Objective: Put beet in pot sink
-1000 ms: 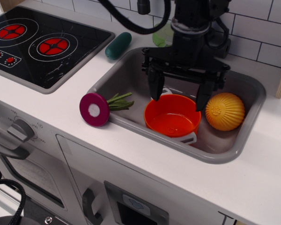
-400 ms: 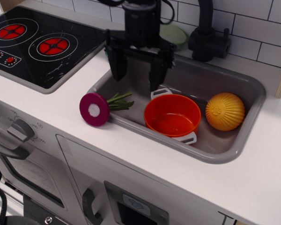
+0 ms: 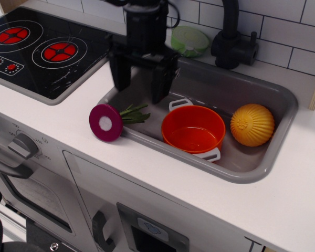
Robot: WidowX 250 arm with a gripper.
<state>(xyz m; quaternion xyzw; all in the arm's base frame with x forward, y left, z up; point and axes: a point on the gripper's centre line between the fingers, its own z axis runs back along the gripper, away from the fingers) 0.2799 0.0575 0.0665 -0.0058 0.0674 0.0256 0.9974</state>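
My gripper should next take the beet [image 3: 106, 122] by its green leaves, so that it can put it in the orange pot [image 3: 193, 129] in the sink.
The beet [image 3: 106, 122] lies on the white counter at the sink's left rim, its flat magenta face with a white centre turned toward me and its green leaves [image 3: 134, 113] reaching over the rim. The orange pot [image 3: 193, 129] stands empty in the grey sink [image 3: 283, 100], with grey-white handles at front and back. My black gripper [image 3: 138, 88] is open and empty, its fingers pointing down above the sink's left end, just behind and to the right of the beet, not touching it.
A yellow ribbed ball [image 3: 252, 124] sits in the sink right of the pot. A black faucet [image 3: 232, 37] and a green round object [image 3: 189, 41] stand behind the sink. A toy stove top [image 3: 42, 50] lies to the left.
My gripper has swung left from above the pot to the sink's left end near the beet, staying open. The beet, pot and ball have not moved.
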